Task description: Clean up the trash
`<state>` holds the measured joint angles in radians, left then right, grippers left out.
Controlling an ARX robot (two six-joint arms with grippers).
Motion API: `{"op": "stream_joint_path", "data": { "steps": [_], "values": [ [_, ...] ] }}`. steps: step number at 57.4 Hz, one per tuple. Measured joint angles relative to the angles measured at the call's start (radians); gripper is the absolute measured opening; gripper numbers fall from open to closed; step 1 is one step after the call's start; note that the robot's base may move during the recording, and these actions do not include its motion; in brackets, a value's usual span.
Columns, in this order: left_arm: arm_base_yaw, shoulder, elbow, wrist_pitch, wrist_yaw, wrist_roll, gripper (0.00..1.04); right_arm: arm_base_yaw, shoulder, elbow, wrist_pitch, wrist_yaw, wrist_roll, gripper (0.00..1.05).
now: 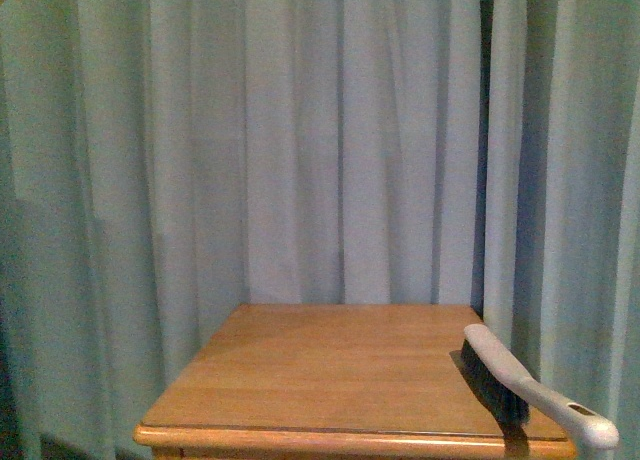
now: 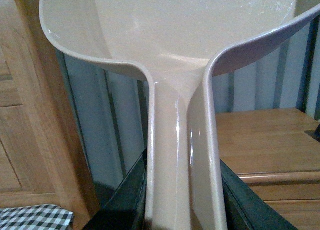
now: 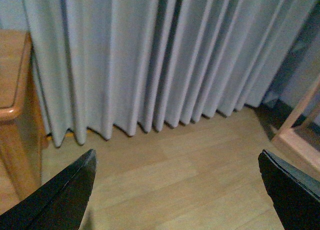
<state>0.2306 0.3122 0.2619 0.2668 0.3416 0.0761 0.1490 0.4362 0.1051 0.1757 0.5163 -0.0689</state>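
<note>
The brush (image 1: 520, 385) is for sweeping up the trash. My right gripper will grab it by its white handle (image 1: 565, 410) next.
The trash, a small white paper wad, shows in no view. My left gripper (image 2: 182, 190) is shut on the handle of the pale pink dustpan (image 2: 190, 35), whose empty scoop fills the upper part of the left wrist view. My right gripper (image 3: 177, 165) is open and empty, held over bare wooden floor beside the curtain. A brush (image 1: 520, 385) with dark bristles and a white handle lies on the front right corner of the wooden table (image 1: 330, 370), its handle sticking out past the edge. Neither arm shows in the front view.
Pale blue-grey curtains (image 1: 330, 140) hang behind and beside the table. In the left wrist view there is a bed's wooden headboard (image 2: 25, 115), a checked cloth (image 2: 30, 217) low down, and the table (image 2: 265, 135). The right wrist view shows the table corner (image 3: 12, 90) and a wooden frame (image 3: 300, 135).
</note>
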Motion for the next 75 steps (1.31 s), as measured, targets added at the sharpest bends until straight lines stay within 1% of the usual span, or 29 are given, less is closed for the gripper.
{"op": "stream_joint_path", "data": {
  "steps": [6,11,12,13,17,20,30,35,51,75],
  "values": [
    [0.0,0.0,0.0,0.0,0.0,0.0,0.28,-0.05,0.238,0.171,0.002,-0.141,0.086,0.97],
    [0.0,0.0,0.0,0.0,0.0,-0.002,0.28,-0.056,0.439,0.326,-0.029,-0.248,0.151,0.97],
    [0.0,0.0,0.0,0.0,0.0,-0.003,0.28,-0.054,0.503,0.379,-0.048,-0.264,0.173,0.97],
    [0.0,0.0,0.0,0.0,0.0,-0.003,0.28,-0.021,0.748,0.595,-0.135,-0.29,0.24,0.97],
    [0.0,0.0,0.0,0.0,0.0,-0.003,0.28,0.013,0.895,0.751,-0.235,-0.308,0.298,0.97],
    [0.0,0.0,0.0,0.0,0.0,-0.003,0.28,0.031,0.968,0.835,-0.279,-0.312,0.327,0.97],
    [0.0,0.0,0.0,0.0,0.0,-0.003,0.28,0.089,1.174,1.059,-0.405,-0.322,0.42,0.97],
    [0.0,0.0,0.0,0.0,0.0,-0.003,0.28,0.106,1.244,1.123,-0.453,-0.32,0.451,0.97],
    [0.0,0.0,0.0,0.0,0.0,-0.003,0.28,0.118,1.384,1.228,-0.505,-0.319,0.509,0.97],
    [0.0,0.0,0.0,0.0,0.0,-0.003,0.28,0.148,1.498,1.265,-0.49,-0.341,0.564,0.97]
  ]
}}
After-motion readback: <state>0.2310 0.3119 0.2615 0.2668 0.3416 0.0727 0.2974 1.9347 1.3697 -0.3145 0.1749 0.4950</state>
